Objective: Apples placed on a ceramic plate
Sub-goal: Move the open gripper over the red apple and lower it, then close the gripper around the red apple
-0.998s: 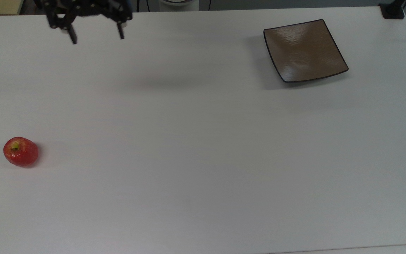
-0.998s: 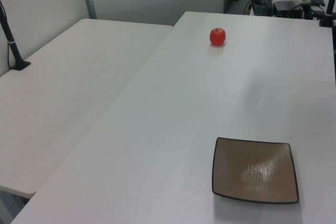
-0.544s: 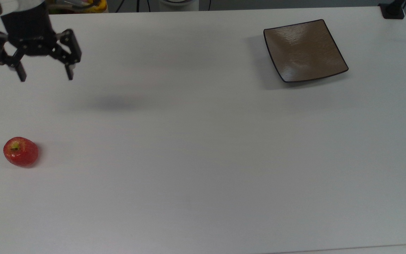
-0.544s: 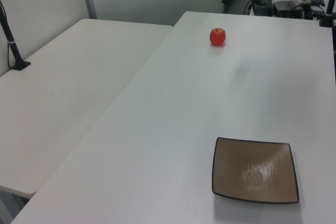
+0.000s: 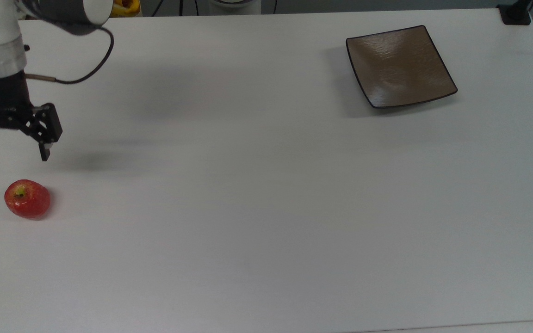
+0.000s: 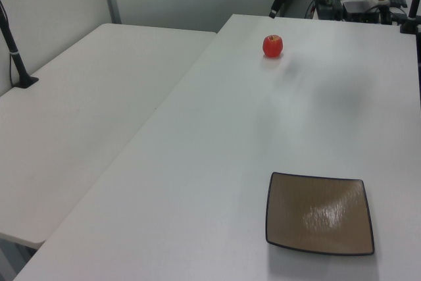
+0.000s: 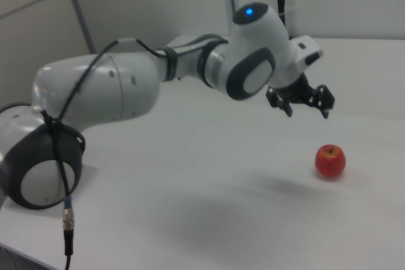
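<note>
I next need to grab the small apple with my gripper by the apple's round red sides, and then I need to put it on the brown ceramic plate (image 6: 320, 214).
The small red apple (image 5: 27, 199) with a yellow-green patch at its stem rests on the white table at the top view's left; it also appears in the left view (image 6: 272, 45) and the right view (image 7: 330, 160). The square brown ceramic plate (image 5: 399, 65) lies far off at the top view's upper right, near the front in the left view (image 6: 320, 213), with nothing on it. My gripper (image 5: 15, 152) hangs open in the air a short way above the apple in the top view, holding nothing. In the right view my gripper (image 7: 307, 109) is above and left of the apple.
The white arm (image 7: 158, 80) reaches in from the right view's left. A second white table (image 6: 85, 110) adjoins on the left view's left. A black post base (image 5: 515, 14) stands at the top view's upper right corner. A black cable (image 5: 91, 64) loops off the wrist.
The gripper has travelled from the top view's upper edge down and left, ending close above the apple. Its fingers stayed open. Apple and plate have not moved.
</note>
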Tool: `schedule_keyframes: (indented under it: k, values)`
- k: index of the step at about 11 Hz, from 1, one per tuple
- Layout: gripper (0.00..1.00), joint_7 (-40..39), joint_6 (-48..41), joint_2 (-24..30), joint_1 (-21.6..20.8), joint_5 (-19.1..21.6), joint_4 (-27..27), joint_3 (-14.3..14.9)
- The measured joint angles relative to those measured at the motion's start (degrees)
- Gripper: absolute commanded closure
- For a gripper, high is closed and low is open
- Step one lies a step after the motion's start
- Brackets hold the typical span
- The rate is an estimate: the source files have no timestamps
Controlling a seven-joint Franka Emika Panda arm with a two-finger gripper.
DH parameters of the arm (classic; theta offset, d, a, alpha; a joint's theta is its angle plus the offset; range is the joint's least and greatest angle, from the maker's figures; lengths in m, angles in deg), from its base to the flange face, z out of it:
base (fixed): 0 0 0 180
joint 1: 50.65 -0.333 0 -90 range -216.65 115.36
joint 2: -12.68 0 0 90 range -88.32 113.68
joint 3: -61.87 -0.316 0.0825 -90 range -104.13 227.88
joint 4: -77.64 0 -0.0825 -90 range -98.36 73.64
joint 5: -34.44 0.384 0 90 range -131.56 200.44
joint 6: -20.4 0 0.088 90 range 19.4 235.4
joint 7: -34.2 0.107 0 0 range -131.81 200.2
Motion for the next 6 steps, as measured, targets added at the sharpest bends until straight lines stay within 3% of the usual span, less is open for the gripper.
schedule_keyframes:
  k: [6]
  values:
    - [0.00, 0.34, 13.15, -8.62, 1.11, 0.03, 0.25, 0.00]
